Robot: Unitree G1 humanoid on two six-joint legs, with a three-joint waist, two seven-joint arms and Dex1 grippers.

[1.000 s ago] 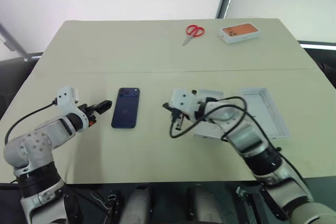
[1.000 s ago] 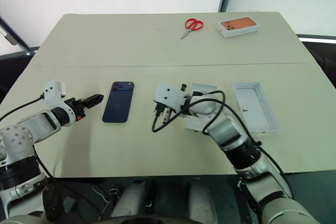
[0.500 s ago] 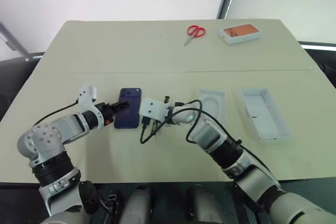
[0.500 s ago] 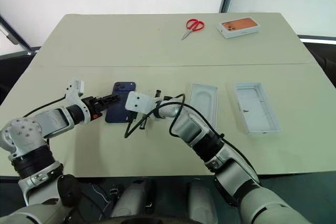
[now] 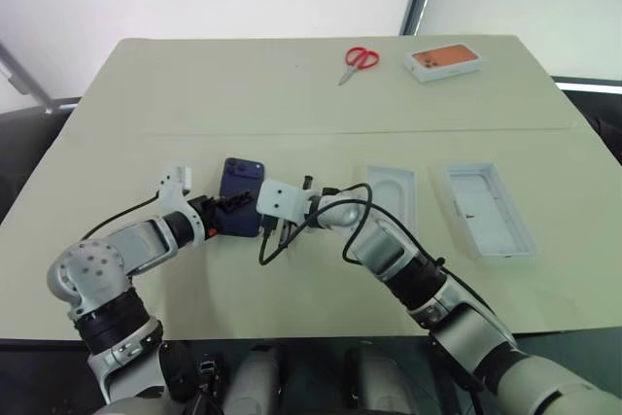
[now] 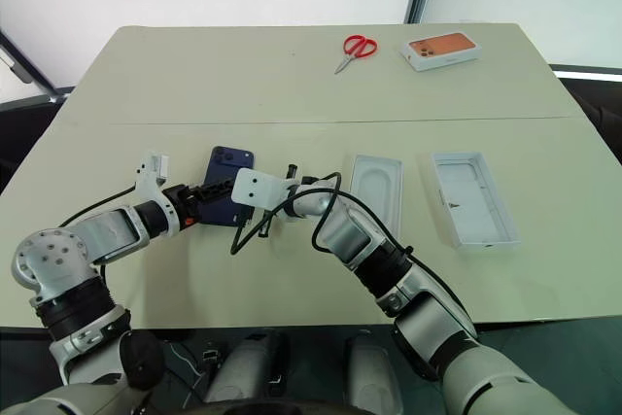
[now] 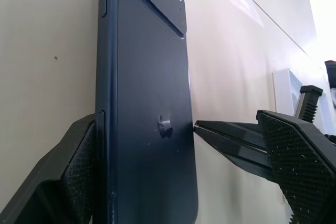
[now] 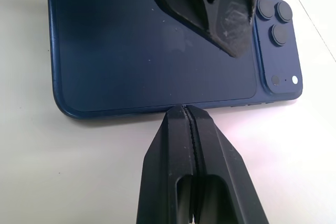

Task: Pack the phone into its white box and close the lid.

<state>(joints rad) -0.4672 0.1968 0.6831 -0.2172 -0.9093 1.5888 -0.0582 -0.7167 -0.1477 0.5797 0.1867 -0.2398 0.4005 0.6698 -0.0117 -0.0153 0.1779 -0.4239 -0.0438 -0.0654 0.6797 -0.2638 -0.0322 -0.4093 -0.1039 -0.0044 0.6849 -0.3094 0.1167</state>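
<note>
My left gripper is ready to close on the side button (image 7: pixel 102 135) on the phone's long edge (image 7: pixel 106 77), because its fingers are level with the button in the left wrist view.
The dark navy phone (image 5: pixel 240 191) lies back up on the table, its camera square at the far end. My left gripper (image 7: pixel 144 129) is open, with one finger along each long edge of the phone (image 7: pixel 147 77). From the other side, my right gripper (image 8: pixel 184 109) is shut, its tip against the phone's (image 8: pixel 152 51) right long edge. Right of my arms lie two white pieces: a shallow one with a rounded recess (image 5: pixel 394 196) and a deeper walled one, open side up (image 5: pixel 486 209). Which is the white box and which the lid I cannot tell.
Red scissors (image 5: pixel 360 57) and a white box with an orange top (image 5: pixel 444 60) sit at the table's far edge. A black cable (image 5: pixel 272 250) loops from my right wrist back along my right arm.
My left gripper moved right until its fingers straddle the phone. My right arm swung left, off the white pieces, to the phone's right edge. The phone's far end turned slightly right.
</note>
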